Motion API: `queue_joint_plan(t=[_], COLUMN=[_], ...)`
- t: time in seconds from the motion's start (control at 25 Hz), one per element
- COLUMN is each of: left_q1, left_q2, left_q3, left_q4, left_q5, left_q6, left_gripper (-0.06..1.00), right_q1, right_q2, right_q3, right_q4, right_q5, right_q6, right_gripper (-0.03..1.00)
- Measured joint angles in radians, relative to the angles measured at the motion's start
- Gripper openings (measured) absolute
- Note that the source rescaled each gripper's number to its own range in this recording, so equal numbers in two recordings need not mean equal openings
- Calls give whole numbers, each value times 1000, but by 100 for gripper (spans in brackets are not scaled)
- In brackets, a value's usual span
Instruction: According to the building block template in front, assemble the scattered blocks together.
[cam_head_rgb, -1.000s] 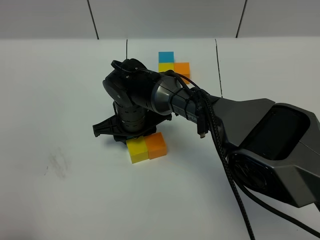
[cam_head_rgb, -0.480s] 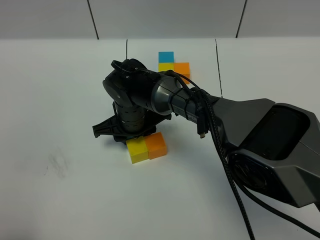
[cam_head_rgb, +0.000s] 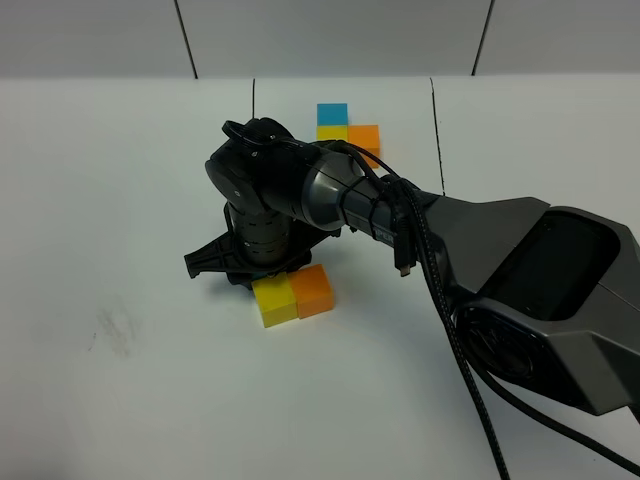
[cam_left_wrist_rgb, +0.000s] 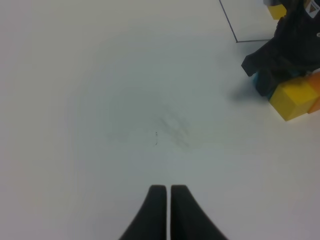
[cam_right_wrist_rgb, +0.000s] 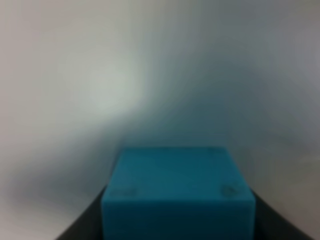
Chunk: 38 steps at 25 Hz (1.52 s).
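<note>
The blue block meets its shadow on the tabletop in the right wrist view, so I need to open my right gripper.
The building block template sits at the back inside a thin black frame: blue cube (cam_head_rgb: 332, 113), yellow cube (cam_head_rgb: 332, 133), orange cube (cam_head_rgb: 364, 135). Of the scattered blocks, the yellow one (cam_head_rgb: 274, 299) and the orange one (cam_head_rgb: 314, 289) touch side by side at mid-table. My right gripper (cam_head_rgb: 250, 272) points straight down just behind the yellow one and is shut on the blue block (cam_right_wrist_rgb: 177, 195), whose top fills the gap between the dark fingers. The high view hides that blue block; the left wrist view shows a sliver of it (cam_left_wrist_rgb: 261, 86). My left gripper (cam_left_wrist_rgb: 167, 200) is shut and holds nothing, over bare table.
The right arm (cam_head_rgb: 480, 260) crosses the table from the lower right, its cable hanging beside it. A faint grey smudge (cam_head_rgb: 112, 328) marks the white table to the left. A black frame line (cam_left_wrist_rgb: 228, 20) runs near the blocks in the left wrist view.
</note>
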Motion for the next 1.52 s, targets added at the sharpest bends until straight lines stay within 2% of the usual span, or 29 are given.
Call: queue_joint_plan(t=[0.24,0.48,0.64,0.92,1.28,1.52], left_q1=[0,0,0,0,0,0], left_q2=[0,0,0,0,0,0], left_q3=[0,0,0,0,0,0], left_q4=[0,0,0,0,0,0], left_q5=[0,0,0,0,0,0], left_q6=[0,0,0,0,0,0], left_gripper=[0,0,0,0,0,0], right_q1=[0,3,3,3,3,3], right_q2=[0,0,0,3,19,19], right_q3=[0,0,0,-12,-163,-203], right_q4=[1,15,13,8,-28,-50], right_q5=[-1,-19,-19,-23,4,14], right_q6=[-2,-21,-58,-80,-107,-109], right_gripper=[55,84,95,97,96,94])
